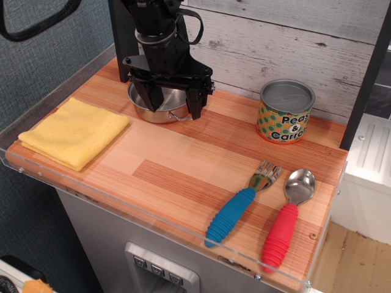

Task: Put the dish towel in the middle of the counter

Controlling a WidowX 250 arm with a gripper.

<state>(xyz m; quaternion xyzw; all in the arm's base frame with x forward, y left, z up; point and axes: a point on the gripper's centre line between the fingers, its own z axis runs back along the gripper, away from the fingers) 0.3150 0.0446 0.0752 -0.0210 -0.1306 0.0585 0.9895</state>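
Note:
My gripper will next close its fingers and press them down on the folded dish towel (77,131). Then it can slide the towel to the middle of the counter.
The dish towel (76,132) is a yellow folded cloth lying flat at the left end of the counter (183,165), close to the front-left acrylic rim. My gripper (173,102) hangs at the back of the counter, right of the towel and well apart from it. Its two black fingers point down, spread apart and hold nothing. They stand over a small steel pot (160,106).
A "Peas & Carrots" can (285,112) stands at the back right. A blue-handled fork (239,204) and a red-handled spoon (287,218) lie at the front right. A grey-white plank wall rises behind the counter, and a dark post stands at the right.

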